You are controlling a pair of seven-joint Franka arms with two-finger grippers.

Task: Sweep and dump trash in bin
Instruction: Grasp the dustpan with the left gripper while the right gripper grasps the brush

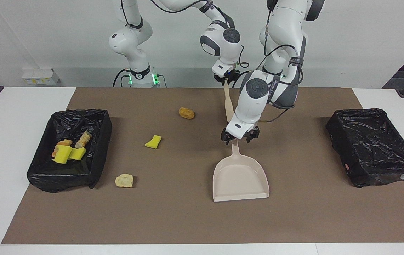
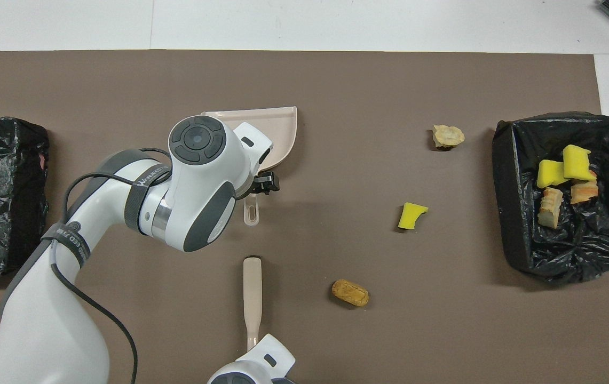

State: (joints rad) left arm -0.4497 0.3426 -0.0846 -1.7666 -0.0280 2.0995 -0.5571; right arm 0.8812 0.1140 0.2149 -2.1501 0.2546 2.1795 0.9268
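Next, my left gripper picks up the beige dustpan by its narrow handle (image 2: 251, 204), since the broad scoop (image 2: 276, 130) spreads wider than my open fingers.
Loose trash lies on the brown mat: a brown lump (image 1: 186, 113) (image 2: 350, 293), a yellow wedge (image 1: 153, 141) (image 2: 412, 215) and a pale lump (image 1: 124, 180) (image 2: 448, 136). Several more pieces (image 1: 68, 151) lie in the black-lined bin (image 1: 100, 141) (image 2: 501, 186) at the right arm's end. The beige dustpan (image 1: 240, 177) (image 2: 278, 128) lies flat at mid table. My left gripper (image 1: 238, 139) is down at the dustpan's handle, open, a finger on each side. Nearer the robots, my right gripper (image 1: 226, 79) is shut on the handle of the beige brush (image 1: 227, 102) (image 2: 252, 293). The left wrist is clear of the bristle end.
A second black-lined bin (image 1: 371, 145) (image 2: 0, 197) stands at the left arm's end of the table, nothing showing in it. The brown mat (image 1: 311, 219) covers most of the white table.
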